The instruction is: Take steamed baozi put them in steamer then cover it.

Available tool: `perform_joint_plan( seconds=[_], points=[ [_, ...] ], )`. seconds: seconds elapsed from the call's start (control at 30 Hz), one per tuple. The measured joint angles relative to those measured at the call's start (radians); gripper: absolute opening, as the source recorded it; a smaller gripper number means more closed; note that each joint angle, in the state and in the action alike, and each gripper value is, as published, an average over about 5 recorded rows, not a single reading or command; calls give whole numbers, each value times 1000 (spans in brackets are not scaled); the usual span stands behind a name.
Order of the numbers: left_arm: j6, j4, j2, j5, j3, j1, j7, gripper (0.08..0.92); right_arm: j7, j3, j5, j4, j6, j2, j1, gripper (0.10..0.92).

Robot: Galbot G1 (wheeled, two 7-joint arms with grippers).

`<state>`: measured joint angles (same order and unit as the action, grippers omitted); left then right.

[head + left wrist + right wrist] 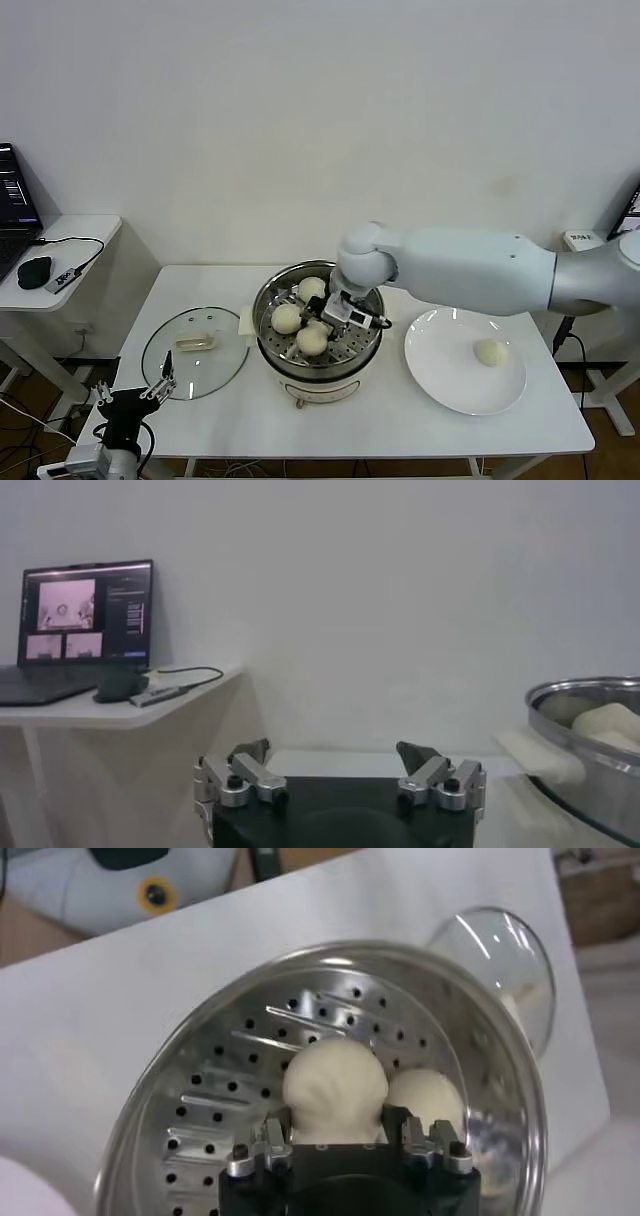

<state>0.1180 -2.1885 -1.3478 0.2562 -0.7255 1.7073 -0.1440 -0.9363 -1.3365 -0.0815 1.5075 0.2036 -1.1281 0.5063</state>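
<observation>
The held baozi is low inside the steamer's rim, with its base at the perforated tray, so it is ready for my right gripper to release it.
The steamer (318, 362) stands mid-table with three baozi on its perforated tray. My right gripper (330, 322) reaches into it and is shut on the nearest baozi (312, 342), low over the tray. In the right wrist view (335, 1133) the fingers press both sides of that baozi (335, 1088), and a second baozi (427, 1098) lies beside it. Two other baozi (287, 318) (311, 289) rest on the tray. One baozi (490, 351) lies on the white plate (440, 365). The glass cover (195, 352) lies flat on the table left of the steamer. My left gripper (160, 385) is open and empty above the table's front left corner.
A side desk (70, 235) with a laptop (85, 615) and a mouse (35, 270) stands at the far left. The steamer's rim (590, 745) shows at the edge of the left wrist view. The cover also shows beyond the steamer in the right wrist view (505, 978).
</observation>
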Motion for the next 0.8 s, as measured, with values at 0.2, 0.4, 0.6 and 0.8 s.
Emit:
perform_joint_plan(
  seconds=[0.2,0.4,0.6,0.8],
  points=[
    [0,3,-1,0,5,-6,0,823,1,-5,-32,1,30,-9,-6,589],
    [0,6,2,-1,7,-7,0,823,10,-2,-44,5,45,-7,-7,733],
    [0,5,6,0,7,-12,0,823,8,10,-52,13,49,6,13,819],
    [0,6,13,0,6,-13,0,823,-3,27,-43,24,33,40,50,823]
  ],
)
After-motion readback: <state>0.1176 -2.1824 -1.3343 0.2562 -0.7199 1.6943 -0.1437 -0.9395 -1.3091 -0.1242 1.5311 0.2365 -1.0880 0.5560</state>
